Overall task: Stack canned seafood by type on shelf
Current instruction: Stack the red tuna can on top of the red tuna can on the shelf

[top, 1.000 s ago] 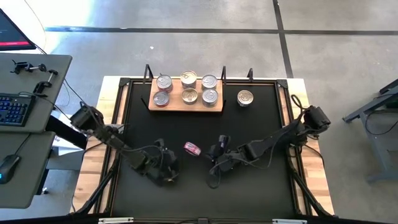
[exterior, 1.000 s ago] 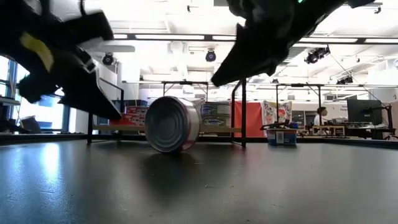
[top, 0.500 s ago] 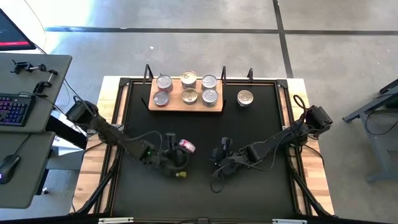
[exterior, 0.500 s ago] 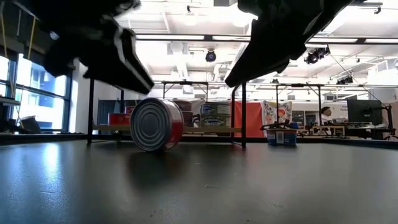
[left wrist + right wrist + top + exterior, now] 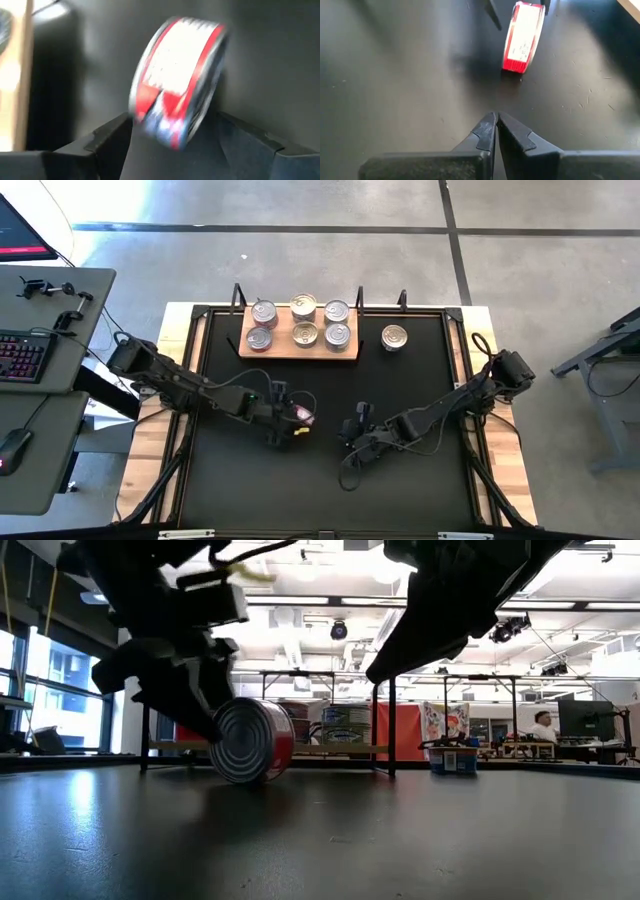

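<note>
The red-sided can (image 5: 175, 80) will next be grabbed by its lid and bottom with my left gripper, and then I will stack it by type on the shelf (image 5: 10, 100).
A red-sided can (image 5: 175, 80) stands on its rim on the black table (image 5: 400, 480), its silver lid facing the low camera (image 5: 252, 740). My left gripper (image 5: 292, 418) is open, with one finger on either side of this can; I see no touch. My right gripper (image 5: 496, 117) is shut and hovers low just right of the can (image 5: 522, 37), holding nothing. The wooden shelf (image 5: 282, 330) at the far edge carries several cans standing flat, silver-topped and gold-topped.
One gold-topped can (image 5: 394, 337) stands flat on the table to the right of the shelf. Black upright posts (image 5: 238, 295) rise behind the shelf. The near half of the table lies bare. A desk with a keyboard (image 5: 25, 355) stands off the table's left side.
My left gripper has moved from the near left toward the far right, up to the red-sided can, and has opened around it. The can has rolled a little toward the table's left and now stands still on its rim.
</note>
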Controlling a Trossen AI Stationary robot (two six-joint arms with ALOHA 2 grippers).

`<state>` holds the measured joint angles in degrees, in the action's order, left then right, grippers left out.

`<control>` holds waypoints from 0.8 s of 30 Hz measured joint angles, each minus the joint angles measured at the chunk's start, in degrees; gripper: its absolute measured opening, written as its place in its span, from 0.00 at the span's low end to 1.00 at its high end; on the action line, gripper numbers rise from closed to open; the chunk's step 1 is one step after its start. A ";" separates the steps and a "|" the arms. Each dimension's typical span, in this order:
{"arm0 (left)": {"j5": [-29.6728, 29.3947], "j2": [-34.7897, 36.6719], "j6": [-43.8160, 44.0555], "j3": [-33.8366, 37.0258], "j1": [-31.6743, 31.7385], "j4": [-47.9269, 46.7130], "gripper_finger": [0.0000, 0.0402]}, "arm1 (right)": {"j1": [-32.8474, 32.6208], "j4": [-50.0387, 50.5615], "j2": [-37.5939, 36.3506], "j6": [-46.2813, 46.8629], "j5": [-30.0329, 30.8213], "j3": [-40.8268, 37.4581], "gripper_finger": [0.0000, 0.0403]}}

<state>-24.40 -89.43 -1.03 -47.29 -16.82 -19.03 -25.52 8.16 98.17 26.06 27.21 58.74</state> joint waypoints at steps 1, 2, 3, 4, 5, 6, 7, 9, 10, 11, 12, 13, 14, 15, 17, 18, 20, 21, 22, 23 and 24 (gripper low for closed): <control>1.65 -0.09 -1.00 0.49 0.27 2.40 0.69 | 0.00 0.00 0.00 0.00 -0.01 0.00 0.03; 2.93 -0.09 -2.16 0.99 0.40 4.36 0.69 | 0.00 0.00 0.00 0.00 -0.01 0.00 0.03; 3.80 -0.09 -3.31 1.63 0.42 6.85 0.69 | 0.00 0.00 0.00 0.00 -0.01 0.00 0.03; 4.52 -0.13 -4.57 2.17 0.42 9.19 0.69 | 0.00 0.00 0.00 -0.03 -0.01 0.00 0.03; 5.14 -0.13 -5.71 2.70 0.42 11.30 0.69 | 0.00 0.00 0.00 -0.07 -0.01 0.00 0.03; 5.63 -0.13 -6.53 2.96 0.36 12.51 0.69 | 0.00 0.00 0.00 -0.07 -0.01 0.00 0.03; 5.88 -0.13 -6.98 3.08 0.21 13.28 0.69 | 0.00 0.00 0.00 -0.08 -0.01 0.00 0.03; 5.90 -0.13 -7.13 3.08 -0.13 14.34 0.67 | 0.00 0.00 0.00 -0.09 -0.01 0.00 0.03; 5.90 -0.13 -7.15 3.08 -0.21 15.05 0.65 | 0.00 0.00 0.00 -0.13 -0.01 0.00 0.03; 5.95 -0.13 -7.15 3.08 -0.21 15.72 0.63 | 0.00 0.00 0.00 -0.13 0.01 0.00 0.03; 6.17 -0.13 -7.13 3.08 -0.21 16.14 0.61 | 0.02 0.00 0.00 -0.14 0.01 0.00 0.03; 6.30 -0.13 -7.10 3.08 -0.21 16.29 0.58 | 0.02 0.00 0.00 -0.15 0.01 0.00 0.03; 6.32 -0.13 -7.11 3.08 -0.21 16.27 0.56 | 0.02 0.00 0.00 -0.15 0.01 0.00 0.03; 6.34 -0.13 -6.88 3.08 -0.21 16.31 0.53 | 0.02 0.00 0.00 -0.16 0.03 0.00 0.03; 6.36 -0.13 -5.58 3.08 0.04 16.45 0.46 | 0.02 0.00 0.00 -0.15 0.03 0.00 0.03; 6.37 -0.13 -4.91 3.08 0.13 16.55 0.43 | 0.02 0.00 0.00 -0.15 0.03 0.00 0.03; 6.36 -0.13 -3.60 3.11 0.31 17.02 0.38 | 0.02 0.00 0.00 -0.15 0.03 -0.02 0.03; 6.31 -0.13 -3.22 3.11 0.31 17.23 0.35 | 0.02 0.00 0.00 -0.17 0.03 -0.02 0.03; 6.08 -0.13 -2.99 3.11 0.31 17.27 0.33 | 0.02 0.00 0.00 -0.15 0.03 -0.02 0.03; 5.51 -0.16 -2.68 3.11 0.27 17.27 0.31 | 0.02 0.00 0.00 -0.15 0.03 -0.02 0.03; 4.61 -0.18 -2.40 3.11 0.10 17.26 0.30 | 0.02 0.00 0.00 -0.17 0.03 -0.02 0.03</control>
<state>-19.79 -89.60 -3.43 -44.18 -16.72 -1.77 -25.50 8.16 98.17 25.89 27.24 58.72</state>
